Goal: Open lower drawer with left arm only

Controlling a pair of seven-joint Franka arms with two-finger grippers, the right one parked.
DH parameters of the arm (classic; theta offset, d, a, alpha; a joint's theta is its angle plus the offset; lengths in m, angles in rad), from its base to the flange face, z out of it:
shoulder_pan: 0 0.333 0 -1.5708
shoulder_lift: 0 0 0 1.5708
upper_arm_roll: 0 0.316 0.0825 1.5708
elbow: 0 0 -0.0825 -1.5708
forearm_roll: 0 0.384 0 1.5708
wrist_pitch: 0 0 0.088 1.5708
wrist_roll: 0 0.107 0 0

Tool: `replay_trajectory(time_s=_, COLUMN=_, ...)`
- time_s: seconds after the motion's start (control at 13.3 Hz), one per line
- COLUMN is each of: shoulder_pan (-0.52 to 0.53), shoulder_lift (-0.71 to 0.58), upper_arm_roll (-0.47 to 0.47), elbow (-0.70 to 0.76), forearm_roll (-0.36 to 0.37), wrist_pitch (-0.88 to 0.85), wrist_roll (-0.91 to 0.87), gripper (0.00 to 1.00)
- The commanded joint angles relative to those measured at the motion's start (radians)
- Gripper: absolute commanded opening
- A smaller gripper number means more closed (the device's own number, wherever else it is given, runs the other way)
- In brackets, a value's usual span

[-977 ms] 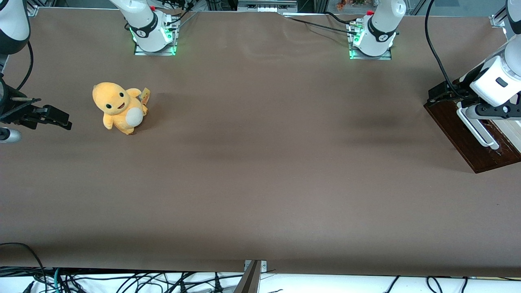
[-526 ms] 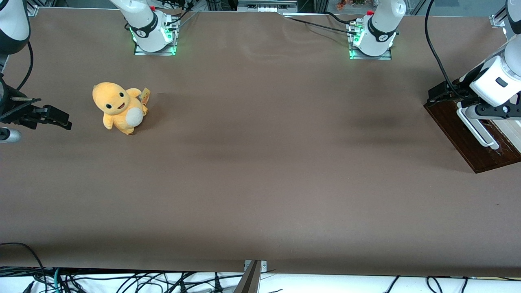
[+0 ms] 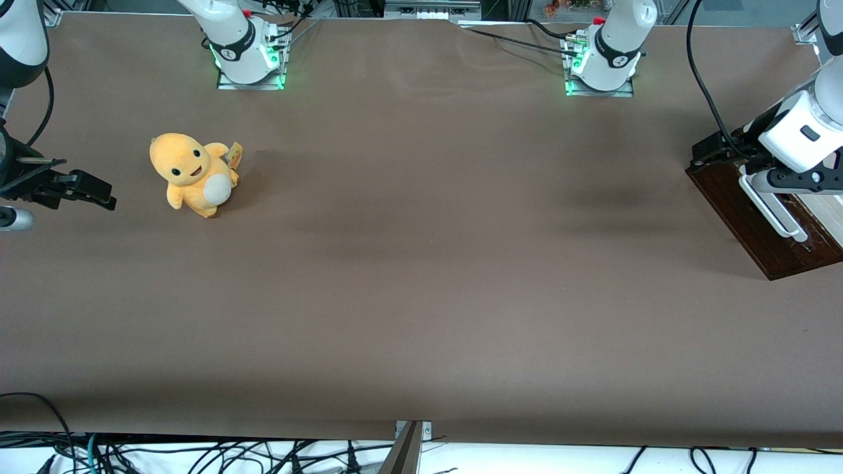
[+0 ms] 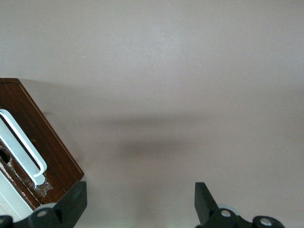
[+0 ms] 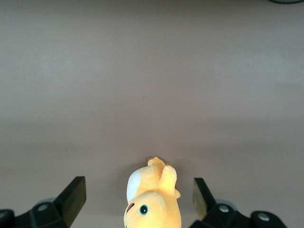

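Note:
To pull the lower drawer open, my left gripper should next grab its dark brown front (image 3: pixel 736 212) by the long white bar handle (image 3: pixel 770 210).
The lower drawer (image 3: pixel 747 220) shows its glossy dark brown front and long white bar handle (image 3: pixel 770 210) at the working arm's end of the table. My left gripper (image 3: pixel 710 153) hangs over the corner of that front farthest from the front camera, apart from the handle. In the left wrist view the gripper (image 4: pixel 140 192) is open wide, with only bare table between its black fingertips (image 4: pixel 76 197). The drawer front (image 4: pixel 45 142) and handle (image 4: pixel 21 142) lie beside one fingertip. The cabinet's body is mostly cut off by the picture's edge.
A yellow plush toy (image 3: pixel 193 174) sits on the brown table (image 3: pixel 421 263) toward the parked arm's end. Two arm bases (image 3: pixel 602 66) stand along the table edge farthest from the front camera. A cream strip of cabinet (image 3: pixel 831 212) shows beside the drawer front.
The left arm's wrist has shifted very slightly; the gripper stays open over the drawer's corner. The drawer has not moved.

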Motion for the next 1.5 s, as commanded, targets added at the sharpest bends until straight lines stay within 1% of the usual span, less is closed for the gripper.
replay_trajectory(time_s=0.0, shoulder_pan=0.001, shoulder_lift=-0.003, upper_arm_roll=-0.003, elbow=-0.002, forearm_roll=-0.004, wrist_pitch=-0.009, wrist_roll=-0.001, gripper=1.0)
replay_trajectory(time_s=1.2, shoulder_pan=0.001, shoulder_lift=0.011, upper_arm_roll=-0.005, elbow=0.001, forearm_roll=-0.004, wrist_pitch=-0.009, wrist_roll=-0.003, gripper=1.0)
replay_trajectory(time_s=1.28, shoulder_pan=0.001, shoulder_lift=0.023, upper_arm_roll=-0.005, elbow=0.001, forearm_roll=-0.004, wrist_pitch=-0.009, wrist_roll=-0.013, gripper=1.0)
replay_trajectory(time_s=1.43, shoulder_pan=0.003, shoulder_lift=0.063, upper_arm_roll=-0.005, elbow=0.001, forearm_roll=-0.004, wrist_pitch=-0.009, wrist_roll=-0.144, gripper=1.0)
